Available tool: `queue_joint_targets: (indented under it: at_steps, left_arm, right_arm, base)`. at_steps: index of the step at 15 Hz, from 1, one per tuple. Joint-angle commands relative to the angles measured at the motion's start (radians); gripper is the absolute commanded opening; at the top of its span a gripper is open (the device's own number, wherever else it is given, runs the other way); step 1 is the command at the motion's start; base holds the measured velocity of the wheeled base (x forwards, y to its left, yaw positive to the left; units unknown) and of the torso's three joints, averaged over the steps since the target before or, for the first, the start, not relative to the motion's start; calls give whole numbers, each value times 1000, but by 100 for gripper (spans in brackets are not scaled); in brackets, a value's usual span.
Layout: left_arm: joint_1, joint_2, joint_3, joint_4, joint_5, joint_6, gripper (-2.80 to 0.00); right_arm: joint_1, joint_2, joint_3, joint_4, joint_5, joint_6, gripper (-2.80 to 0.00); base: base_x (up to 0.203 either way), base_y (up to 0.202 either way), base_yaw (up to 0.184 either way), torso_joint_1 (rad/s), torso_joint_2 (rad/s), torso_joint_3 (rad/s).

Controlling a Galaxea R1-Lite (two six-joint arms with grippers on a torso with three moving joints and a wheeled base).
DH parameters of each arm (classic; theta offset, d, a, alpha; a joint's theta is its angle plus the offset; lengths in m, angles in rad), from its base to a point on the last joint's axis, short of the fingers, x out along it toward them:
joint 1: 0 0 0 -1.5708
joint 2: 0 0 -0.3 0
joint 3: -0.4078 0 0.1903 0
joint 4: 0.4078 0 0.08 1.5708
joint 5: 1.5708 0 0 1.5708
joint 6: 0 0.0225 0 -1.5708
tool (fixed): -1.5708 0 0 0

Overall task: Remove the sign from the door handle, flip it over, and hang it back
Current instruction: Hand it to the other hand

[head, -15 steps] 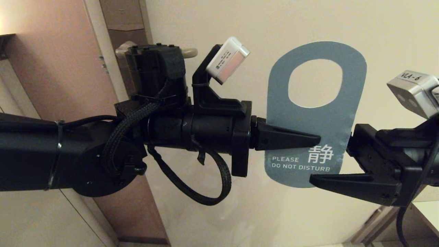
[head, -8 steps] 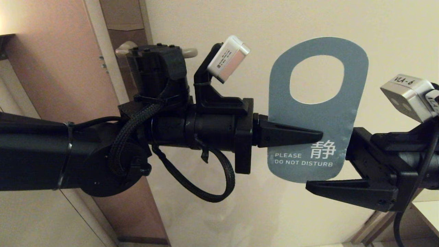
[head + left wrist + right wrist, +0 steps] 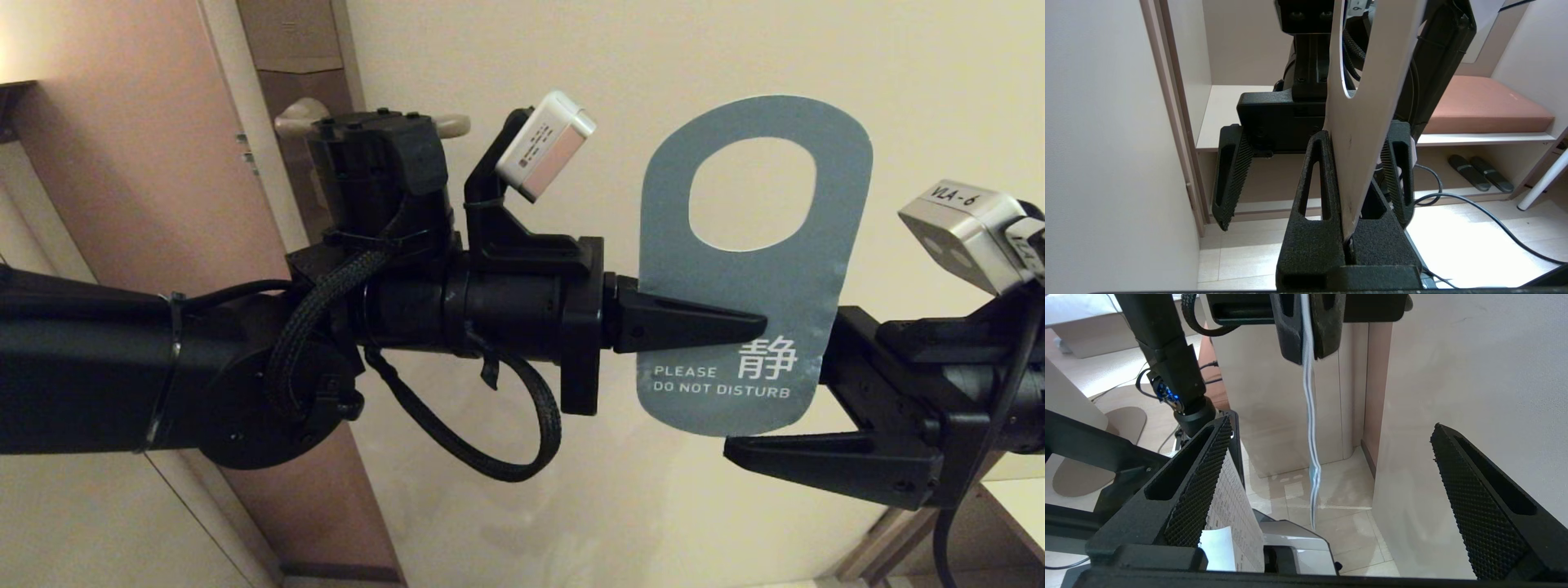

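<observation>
I will grab the sign by its lettered end [image 3: 730, 388] with my right gripper. The sign's oval hole [image 3: 752, 194] then stays free to slip over the door handle.
The sign [image 3: 751, 278] hangs in the air with its teal "PLEASE DO NOT DISTURB" face towards the head view and its oval hole uppermost. My left gripper [image 3: 759, 328] reaches in from the left and is shut on the sign's lower half. In the left wrist view the off-white face [image 3: 1359, 122] runs between the closed fingers. My right gripper [image 3: 755, 408] comes from the right, open. Its lower finger [image 3: 816, 465] sits under the sign's bottom edge. The right wrist view has the sign [image 3: 1309, 416] edge-on between the wide fingers, touching neither. The door handle [image 3: 451, 124] shows partly behind my left arm.
The cream door [image 3: 571, 65] fills the background, with the brown handle plate [image 3: 290, 57] and the door frame [image 3: 237, 122] at the left. Below are a cushioned bench [image 3: 1486, 106], a pair of slippers [image 3: 1478, 173] and a cable [image 3: 1486, 216] on the tiled floor.
The right gripper has crept left and a little lower, its lower finger now under the sign's bottom edge. The left gripper and sign have barely shifted.
</observation>
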Motion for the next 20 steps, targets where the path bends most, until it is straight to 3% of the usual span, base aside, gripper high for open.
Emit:
queue_joint_targets:
  at_steps: [1,15,16,20]
  left_arm:
    - [1,1,3,-4,-5,0,-280]
    - [-1,23,0,-7,-5,12,-280]
    - [0,27,-2,-12,-5,11,-280]
    - [-1,37,-6,-55,-5,2,-280]
  right_arm:
    - [3,4,-3,-2,6,-1,0]
    - [21,9,-12,-2,6,-1,0]
    - [23,9,-12,-2,4,1,-280]
    - [23,9,-10,-2,6,-1,-280]
  base:
    - [0,0,0,0,0,0]
    - [0,0,0,0,0,0]
    - [0,0,0,0,0,0]
    - [0,0,0,0,0,0]
